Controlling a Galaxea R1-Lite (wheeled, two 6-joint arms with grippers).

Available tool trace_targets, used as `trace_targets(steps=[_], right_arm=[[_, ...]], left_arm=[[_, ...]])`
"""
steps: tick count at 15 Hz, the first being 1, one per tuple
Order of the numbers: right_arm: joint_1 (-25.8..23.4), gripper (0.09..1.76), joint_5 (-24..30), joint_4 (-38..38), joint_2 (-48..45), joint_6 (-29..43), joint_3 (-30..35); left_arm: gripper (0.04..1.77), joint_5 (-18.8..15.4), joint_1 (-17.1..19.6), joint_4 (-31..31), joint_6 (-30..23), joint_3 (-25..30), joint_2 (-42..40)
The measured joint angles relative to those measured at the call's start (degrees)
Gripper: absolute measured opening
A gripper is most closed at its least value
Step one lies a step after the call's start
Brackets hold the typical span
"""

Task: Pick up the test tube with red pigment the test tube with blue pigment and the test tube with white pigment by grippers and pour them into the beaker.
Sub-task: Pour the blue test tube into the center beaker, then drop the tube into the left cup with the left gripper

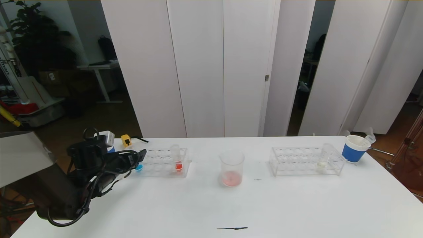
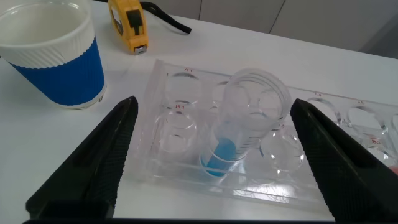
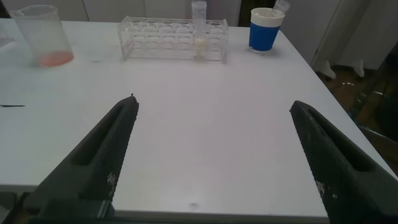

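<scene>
The blue end is surrounded by the rack's plates, so the robot's left gripper will next grab the test tube with blue pigment just under its open rim (image 2: pixel 247 112).
The test tube with blue pigment (image 2: pixel 244 121) stands in the left clear rack (image 2: pixel 174 93), at its end nearest my left arm. My left gripper (image 2: pixel 214 106) is open, its fingers either side of that tube and apart from it; in the head view the left gripper (image 1: pixel 138 158) sits at the rack's left end. The test tube with red pigment (image 1: pixel 178 161) stands further along the same rack. The beaker (image 1: pixel 232 168) at table centre holds a little pinkish-red liquid. The test tube with white pigment (image 1: pixel 322 160) stands in the right rack (image 1: pixel 297 161). My right gripper (image 3: pixel 212 102) hangs open over bare table.
A blue paper cup (image 2: pixel 53 59) sits beside the left rack's left end, and a yellow tape measure (image 2: pixel 129 25) by its back left corner. Another blue cup (image 1: pixel 355 148) stands at the right rack's far end, close to the table's right edge. A dark mark (image 1: pixel 232 228) lies near the front edge.
</scene>
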Motion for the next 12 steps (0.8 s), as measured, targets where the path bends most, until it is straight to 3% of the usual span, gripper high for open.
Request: trace_targets(steps=[10, 11, 12], right_arm=[[0.0, 1.75, 0.02, 0.0, 0.0, 0.0, 0.0], [0.0, 1.75, 0.02, -0.01, 0.0, 0.0, 0.0], [0.0, 1.75, 0.02, -0.01, 0.0, 0.0, 0.0]], left_arm=[[1.75, 0.85, 0.29, 0.05, -0.52, -2.49, 2.39], [1.71, 0.85, 0.33, 0.16, -0.66, -2.89, 2.61], [1.52, 0.83, 0.33, 0.13, -0.61, -3.22, 2.89]])
